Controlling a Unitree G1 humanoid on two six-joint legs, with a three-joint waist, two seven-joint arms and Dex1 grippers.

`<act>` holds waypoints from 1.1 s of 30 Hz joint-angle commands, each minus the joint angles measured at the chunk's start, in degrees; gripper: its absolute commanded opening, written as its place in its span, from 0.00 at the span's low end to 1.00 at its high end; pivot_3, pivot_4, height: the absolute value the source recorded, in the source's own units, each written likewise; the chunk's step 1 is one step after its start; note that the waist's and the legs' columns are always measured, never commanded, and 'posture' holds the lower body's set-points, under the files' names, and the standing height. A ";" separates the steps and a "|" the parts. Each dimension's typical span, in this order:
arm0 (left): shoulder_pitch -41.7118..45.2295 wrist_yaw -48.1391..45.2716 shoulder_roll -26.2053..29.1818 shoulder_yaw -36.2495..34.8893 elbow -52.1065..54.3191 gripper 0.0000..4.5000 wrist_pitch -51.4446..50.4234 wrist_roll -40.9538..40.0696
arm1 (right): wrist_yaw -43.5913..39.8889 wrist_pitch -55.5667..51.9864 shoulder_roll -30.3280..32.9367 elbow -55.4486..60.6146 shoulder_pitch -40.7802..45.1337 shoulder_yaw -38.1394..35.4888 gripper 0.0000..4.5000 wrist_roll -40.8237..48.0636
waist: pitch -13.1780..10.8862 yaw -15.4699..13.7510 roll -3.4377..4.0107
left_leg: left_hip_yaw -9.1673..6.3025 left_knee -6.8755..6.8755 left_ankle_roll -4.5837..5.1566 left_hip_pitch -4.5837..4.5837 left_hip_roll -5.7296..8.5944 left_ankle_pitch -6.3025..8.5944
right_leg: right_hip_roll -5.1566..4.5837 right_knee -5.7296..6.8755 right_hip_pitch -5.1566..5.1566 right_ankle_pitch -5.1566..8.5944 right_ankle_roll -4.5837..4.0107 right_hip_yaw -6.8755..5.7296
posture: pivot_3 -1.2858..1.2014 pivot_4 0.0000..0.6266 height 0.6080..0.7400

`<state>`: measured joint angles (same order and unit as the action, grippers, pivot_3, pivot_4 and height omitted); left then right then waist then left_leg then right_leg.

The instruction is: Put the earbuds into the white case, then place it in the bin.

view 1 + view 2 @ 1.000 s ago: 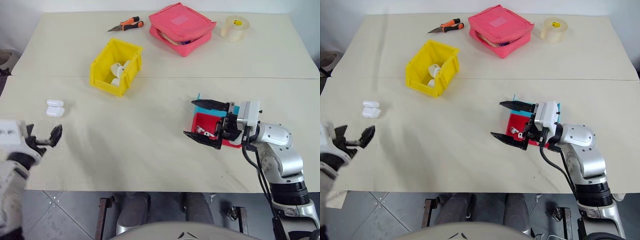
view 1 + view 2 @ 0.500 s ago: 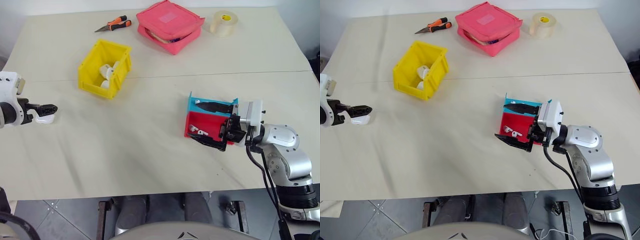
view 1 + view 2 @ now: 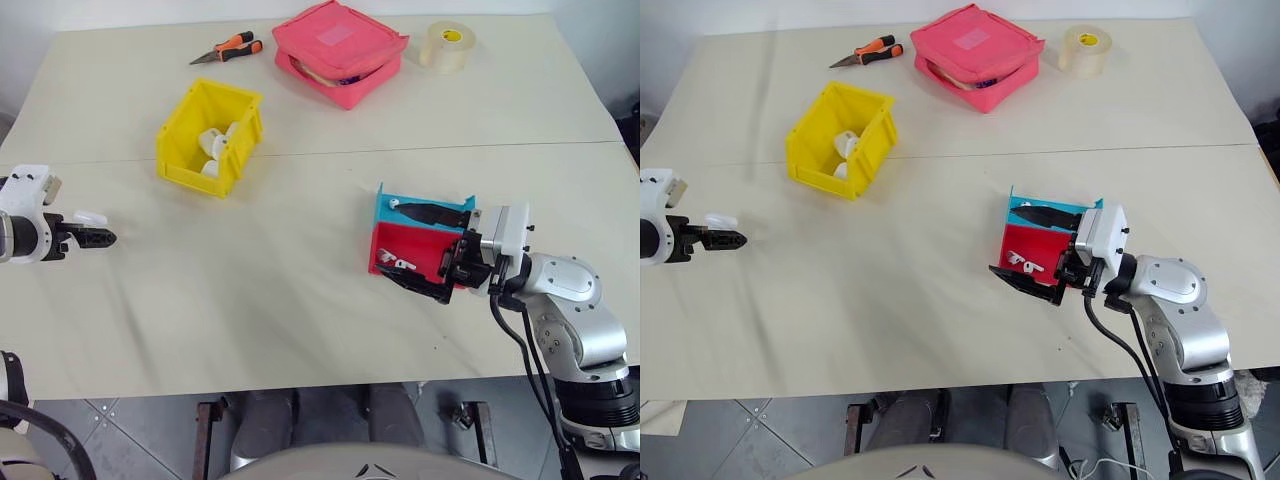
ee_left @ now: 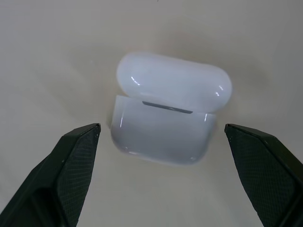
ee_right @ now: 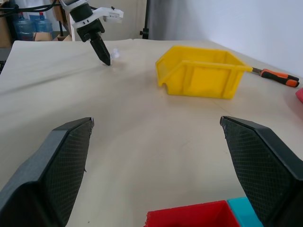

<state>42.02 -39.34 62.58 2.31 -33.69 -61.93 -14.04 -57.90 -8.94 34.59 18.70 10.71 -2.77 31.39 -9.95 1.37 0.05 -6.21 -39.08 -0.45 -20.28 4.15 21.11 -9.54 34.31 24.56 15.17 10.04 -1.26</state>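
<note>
In the left wrist view my left gripper's fingers are on either side of the case's body, below its open lid. It is time to close on the white case's body (image 4: 162, 132) now.
The white case (image 4: 165, 113) lies on the table with its lid open, near the table's left edge (image 3: 90, 217). My left gripper (image 4: 162, 126) hangs over it, open, one finger on each side and apart from it. From the head views this gripper (image 3: 97, 238) points right, just in front of the case. Two earbuds (image 3: 395, 265) lie in the red half of a red-and-blue tray (image 3: 428, 243). My right gripper (image 3: 415, 248) is open above that tray, holding nothing. The yellow bin (image 3: 245, 140) stands at the back left and holds several white cases.
A pink zipped pouch (image 3: 340, 50), a tape roll (image 3: 445, 45) and orange-handled pliers (image 3: 225, 47) lie along the far edge. A seam runs across the table just behind the tray. The right wrist view looks across the table to the bin (image 5: 201, 71).
My left gripper has come up from the table's front-left edge to the case and tilted down over it. The right gripper has stayed over the tray. The camera shifted.
</note>
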 commanded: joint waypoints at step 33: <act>-21.60 -6.72 -13.04 -28.08 30.01 0.62 6.95 -10.92 | -2.74 -0.13 4.01 -0.02 0.51 -4.20 1.00 0.83 | 0.01 -0.41 -0.02 | 0.28 -0.13 0.03 0.05 -0.03 0.02 | -0.10 0.33 0.20 0.00 -0.01 0.22 | 0.52 0.24 1.00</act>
<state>21.53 -44.79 49.75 -21.76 -9.33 -58.28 -22.00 -59.45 -9.06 37.26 17.65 10.75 -3.95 30.73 -9.94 0.96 0.03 -5.93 -39.23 -0.42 -20.25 4.10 21.13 -9.66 34.59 24.76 15.16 10.03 -1.07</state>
